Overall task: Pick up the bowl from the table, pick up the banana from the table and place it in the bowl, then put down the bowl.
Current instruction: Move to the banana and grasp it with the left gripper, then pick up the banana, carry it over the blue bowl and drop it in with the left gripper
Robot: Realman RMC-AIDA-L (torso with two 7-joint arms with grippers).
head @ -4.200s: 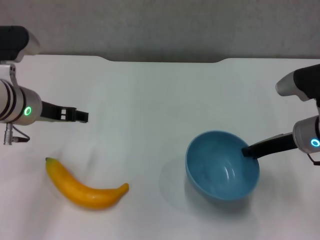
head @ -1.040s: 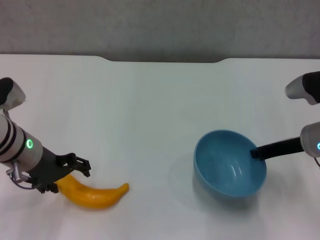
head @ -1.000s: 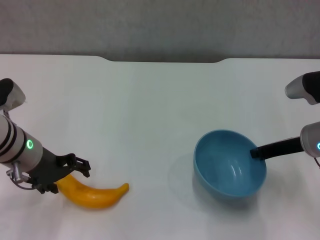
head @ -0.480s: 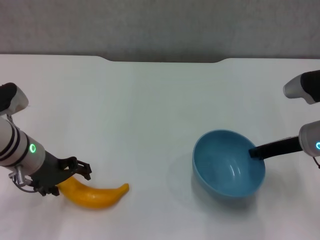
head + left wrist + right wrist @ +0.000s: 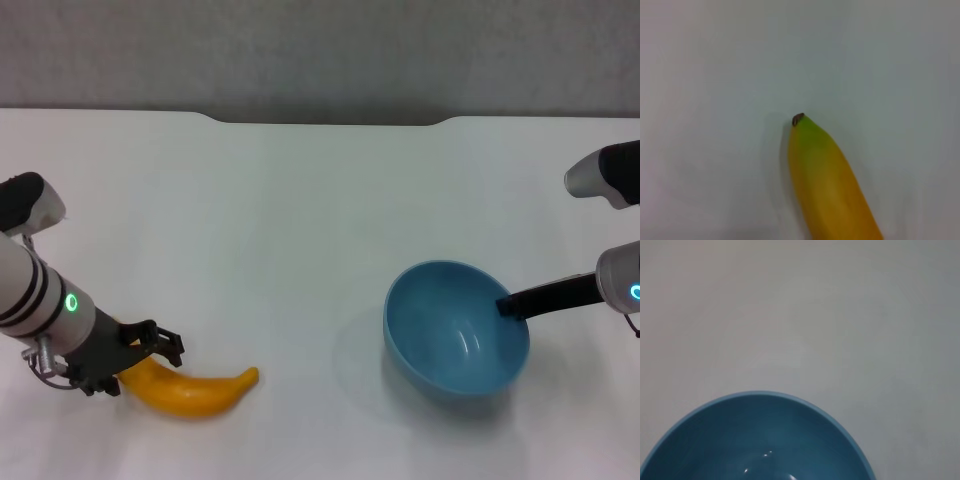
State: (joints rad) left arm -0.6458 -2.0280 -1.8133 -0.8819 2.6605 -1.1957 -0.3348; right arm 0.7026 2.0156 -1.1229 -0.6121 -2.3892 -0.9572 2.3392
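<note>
The fingers of my left gripper reach down beside the banana's body [image 5: 150, 382] [image 5: 832, 200], low over the tabletop. It is now time to close. Closing now would catch the banana.
The yellow-orange banana [image 5: 200, 390] lies on the white table [image 5: 300, 220] at the front left. My left gripper [image 5: 160, 346] is low over its stem end, fingers open on either side of it. The left wrist view shows the banana's green stem tip [image 5: 799, 120] and body [image 5: 830, 185] close below. The light-blue bowl [image 5: 450, 335] is at the right, held a little above the table with its shadow to its left. My right gripper [image 5: 503, 303] is shut on the bowl's right rim. The bowl's empty inside shows in the right wrist view [image 5: 755, 440].
The table's far edge has a shallow notch [image 5: 330, 120] against a grey wall. White tabletop lies between the banana and the bowl.
My left gripper has sunk lower and a little toward the front over the banana's stem end. The bowl has shifted slightly right with my right gripper. The banana has not moved.
</note>
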